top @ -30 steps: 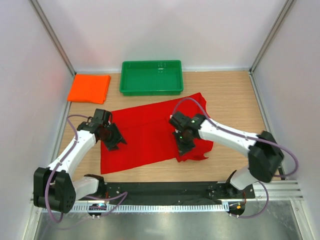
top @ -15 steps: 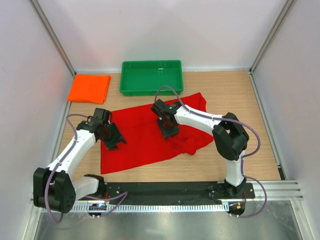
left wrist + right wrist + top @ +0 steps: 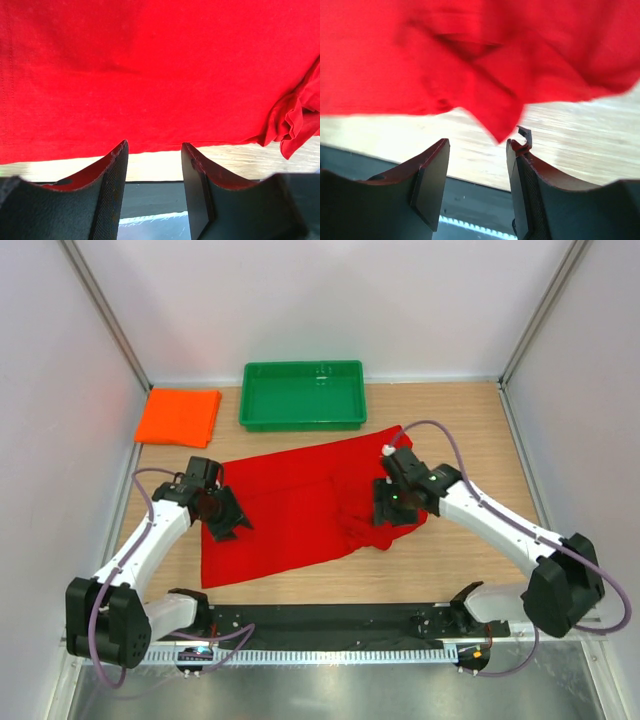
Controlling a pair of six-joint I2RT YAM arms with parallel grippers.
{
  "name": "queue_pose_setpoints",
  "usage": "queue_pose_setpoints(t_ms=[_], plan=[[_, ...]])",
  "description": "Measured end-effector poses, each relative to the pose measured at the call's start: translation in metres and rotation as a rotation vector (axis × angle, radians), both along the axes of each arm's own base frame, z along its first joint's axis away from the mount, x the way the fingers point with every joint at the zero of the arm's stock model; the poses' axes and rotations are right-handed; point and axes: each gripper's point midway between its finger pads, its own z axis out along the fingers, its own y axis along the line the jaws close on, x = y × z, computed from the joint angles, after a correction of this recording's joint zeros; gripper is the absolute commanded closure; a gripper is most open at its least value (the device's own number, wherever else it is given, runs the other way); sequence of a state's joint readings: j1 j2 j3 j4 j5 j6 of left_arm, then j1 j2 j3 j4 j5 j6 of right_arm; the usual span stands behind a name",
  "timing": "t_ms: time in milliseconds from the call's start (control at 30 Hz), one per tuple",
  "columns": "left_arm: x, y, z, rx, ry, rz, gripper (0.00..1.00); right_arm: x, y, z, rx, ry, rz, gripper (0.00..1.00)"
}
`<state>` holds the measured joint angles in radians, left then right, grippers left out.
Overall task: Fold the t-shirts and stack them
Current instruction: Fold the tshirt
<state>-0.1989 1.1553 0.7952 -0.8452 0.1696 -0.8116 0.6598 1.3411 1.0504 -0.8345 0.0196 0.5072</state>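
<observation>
Next, my right gripper grabs the cloth point that juts from its bunched near edge (image 3: pixel 385 545), to fold the red t-shirt (image 3: pixel 290 508) over.
The red t-shirt (image 3: pixel 290 508) lies spread across the middle of the table, its right part bunched into folds (image 3: pixel 368 525). Folded flat at the back left lies the orange t-shirt (image 3: pixel 178 415). My left gripper (image 3: pixel 228 524) sits over the red shirt's left edge. In the left wrist view it (image 3: pixel 152 148) is open with nothing between its fingers, and red cloth (image 3: pixel 150 75) fills the frame ahead. My right gripper (image 3: pixel 393 512) hovers over the bunched right end. In the right wrist view it (image 3: pixel 477 145) is open and empty, with a point of red cloth (image 3: pixel 497 125) just ahead of the fingertips.
A green plastic tray (image 3: pixel 303 420) stands at the back centre, just behind the red shirt. Frame posts and white walls close in the left, right and back. The black base rail (image 3: pixel 330 625) runs along the near edge.
My right gripper carried the shirt's right part leftward over the middle, opened and let it go, then swung back to the right. The left arm has not moved.
</observation>
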Motion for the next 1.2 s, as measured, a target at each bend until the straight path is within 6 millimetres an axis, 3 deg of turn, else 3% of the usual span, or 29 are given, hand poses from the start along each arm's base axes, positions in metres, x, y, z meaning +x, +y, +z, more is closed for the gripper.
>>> queue_pose_setpoints(t_ms=[133,233,433,667,900,1000,1067,1100,1133,1200], plan=[[-0.004,-0.001,-0.002,-0.011,0.008,0.001,0.52,-0.016,-0.043,-0.038,0.067,0.129,-0.216,0.45],[-0.01,-0.001,-0.006,-0.017,0.018,0.014,0.53,-0.024,-0.055,-0.056,0.111,0.21,-0.322,0.45],[-0.014,-0.001,-0.002,-0.03,-0.005,0.033,0.52,-0.015,-0.052,-0.059,0.253,0.247,-0.412,0.47],[-0.018,0.001,0.004,-0.033,-0.02,0.054,0.52,-0.022,-0.039,-0.068,0.358,0.318,-0.433,0.5],[-0.031,0.02,-0.001,0.06,0.043,0.144,0.54,-0.029,-0.034,-0.072,0.392,0.348,-0.435,0.54],[-0.035,0.031,0.001,0.115,0.067,0.207,0.55,-0.032,-0.033,-0.076,0.395,0.364,-0.437,0.62],[-0.038,0.038,0.002,0.149,0.084,0.259,0.55,-0.032,-0.033,-0.077,0.395,0.371,-0.438,0.74],[-0.04,0.041,0.002,0.164,0.093,0.274,0.55,-0.032,-0.033,-0.078,0.395,0.371,-0.438,0.82],[-0.043,0.045,0.001,0.18,0.107,0.302,0.55,-0.032,-0.033,-0.078,0.395,0.371,-0.437,0.99],[-0.052,0.052,-0.001,0.214,0.147,0.367,0.55,-0.032,-0.033,-0.078,0.39,0.368,-0.435,0.99]])
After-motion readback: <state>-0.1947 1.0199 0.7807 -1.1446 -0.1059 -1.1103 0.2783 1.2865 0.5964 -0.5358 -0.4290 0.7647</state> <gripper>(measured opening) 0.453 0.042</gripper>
